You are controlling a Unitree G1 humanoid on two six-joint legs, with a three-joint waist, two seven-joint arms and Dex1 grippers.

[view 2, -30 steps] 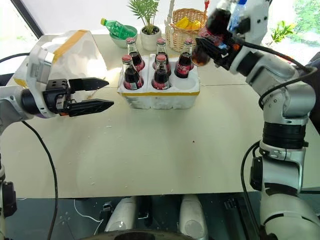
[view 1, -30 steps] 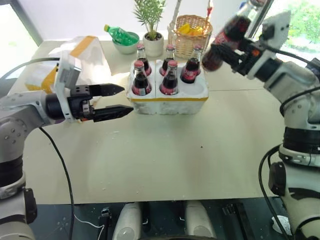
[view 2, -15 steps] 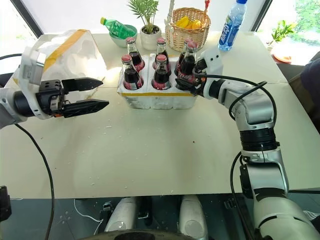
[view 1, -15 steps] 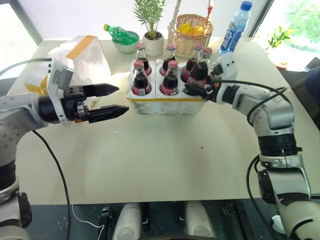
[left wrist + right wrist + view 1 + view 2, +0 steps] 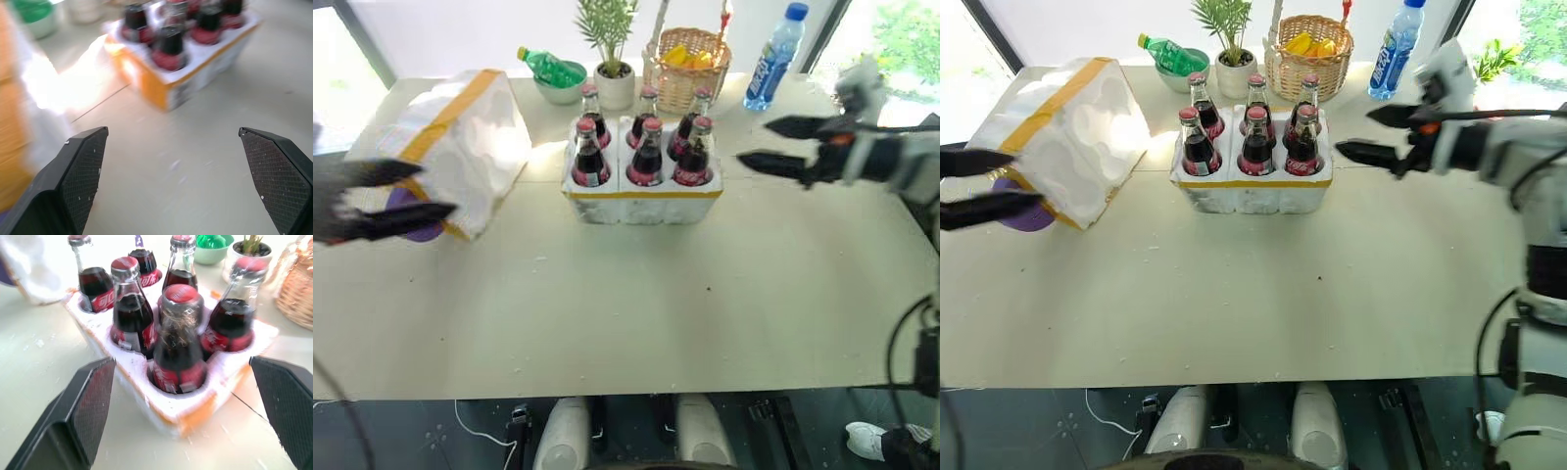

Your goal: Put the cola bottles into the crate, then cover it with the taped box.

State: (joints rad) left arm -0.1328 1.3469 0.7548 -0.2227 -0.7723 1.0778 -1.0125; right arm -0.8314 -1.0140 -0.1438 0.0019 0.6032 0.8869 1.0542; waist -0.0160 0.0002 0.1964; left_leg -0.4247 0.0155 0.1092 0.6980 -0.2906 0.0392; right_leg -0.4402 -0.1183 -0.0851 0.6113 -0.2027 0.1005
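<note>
My left gripper grabs the taped box (image 5: 460, 137) by the narrow purple piece (image 5: 423, 231) next, since the box is far wider than my open fingers.
The white foam crate (image 5: 641, 196) with a yellow tape band stands mid-table, far side. Several cola bottles (image 5: 645, 157) with red caps stand upright in it, one in every hole I can see. To its left the taped box (image 5: 460, 137) lies tilted on its side, with a purple round piece (image 5: 411, 213) at its lower edge. My left gripper (image 5: 435, 188) is open and empty at the box's near left side. My right gripper (image 5: 754, 142) hangs open and empty to the right of the crate, pointing at it. The right wrist view faces the bottles (image 5: 178, 352) between open fingers.
Behind the crate stand a wicker basket (image 5: 688, 59), a potted plant (image 5: 614, 83) and a bowl holding a green bottle (image 5: 551, 70). A blue-capped water bottle (image 5: 773, 49) stands at the back right. The near half of the table (image 5: 636, 313) is bare.
My right gripper set the last bottle into the crate's near right hole, opened and drew back to the right. My left arm swung left to the taped box, still open.
</note>
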